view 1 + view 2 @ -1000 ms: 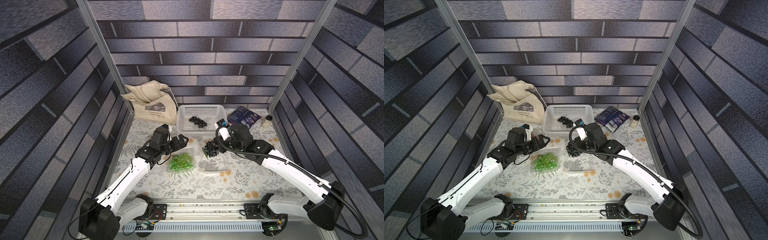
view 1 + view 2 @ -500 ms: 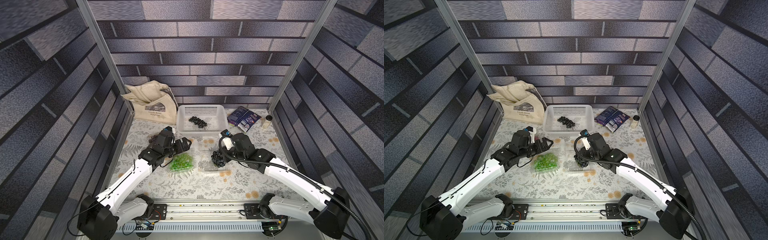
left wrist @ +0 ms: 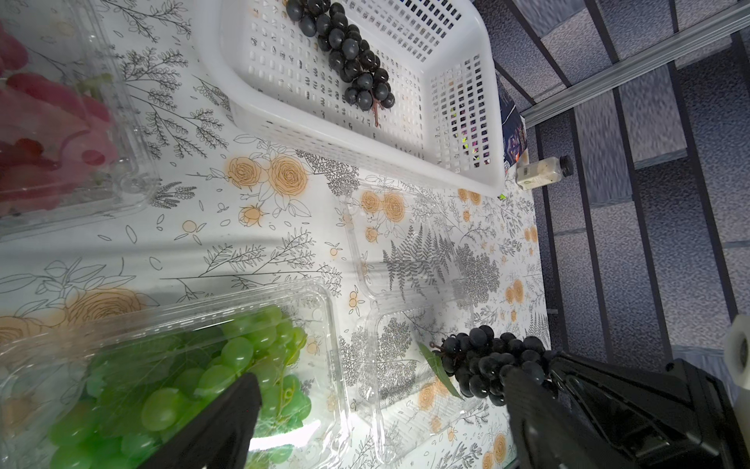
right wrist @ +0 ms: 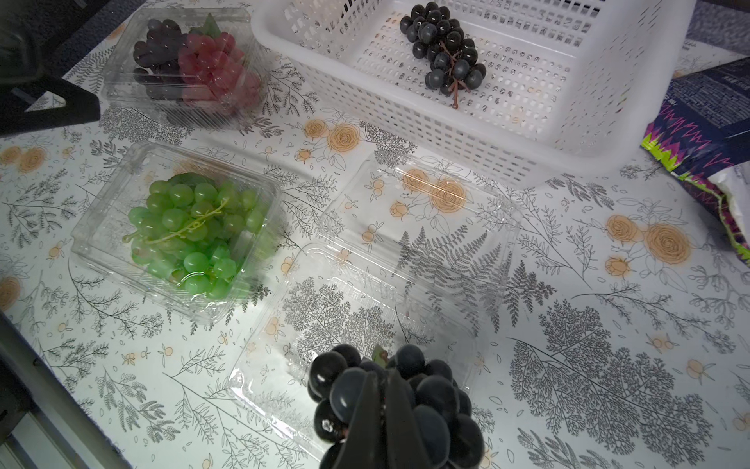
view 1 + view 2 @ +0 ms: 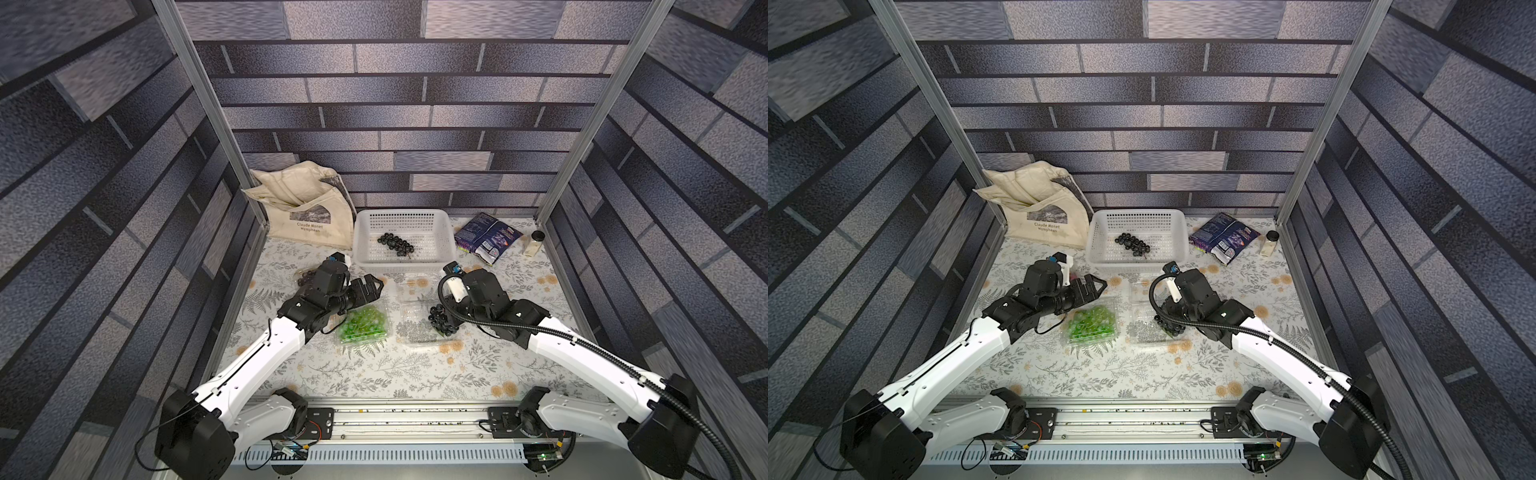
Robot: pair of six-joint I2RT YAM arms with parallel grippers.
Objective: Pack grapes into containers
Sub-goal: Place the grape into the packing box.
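Note:
The dark bunch of grapes overhangs the open clear container's rim on my right gripper's side. It would catch there if my right gripper opened now, so my right gripper keeps holding it.
My right gripper (image 4: 385,390) is shut on a dark grape bunch (image 4: 430,402) (image 5: 444,321). The bunch hangs low over the open, empty clear container (image 4: 365,316) (image 5: 415,332), whose lid (image 4: 426,219) lies flat behind it. Beside that stands a closed container of green grapes (image 5: 365,326) (image 4: 190,227). My left gripper (image 5: 372,286) (image 3: 381,414) is open with nothing in it, hovering at that container's far edge. A third container with red and dark grapes (image 4: 195,61) sits behind the left arm. Another dark bunch (image 5: 395,244) lies in the white basket (image 5: 401,216).
A cream tote bag (image 5: 307,208) leans in the back left corner. A dark snack bag (image 5: 486,237) and a small bottle (image 5: 534,243) lie back right. The basket stands close behind the containers. Metal posts frame the back corners.
My right gripper has carried the dark bunch from near the basket toward the front and down over the open container. The left gripper has shifted a little toward the middle, still open.

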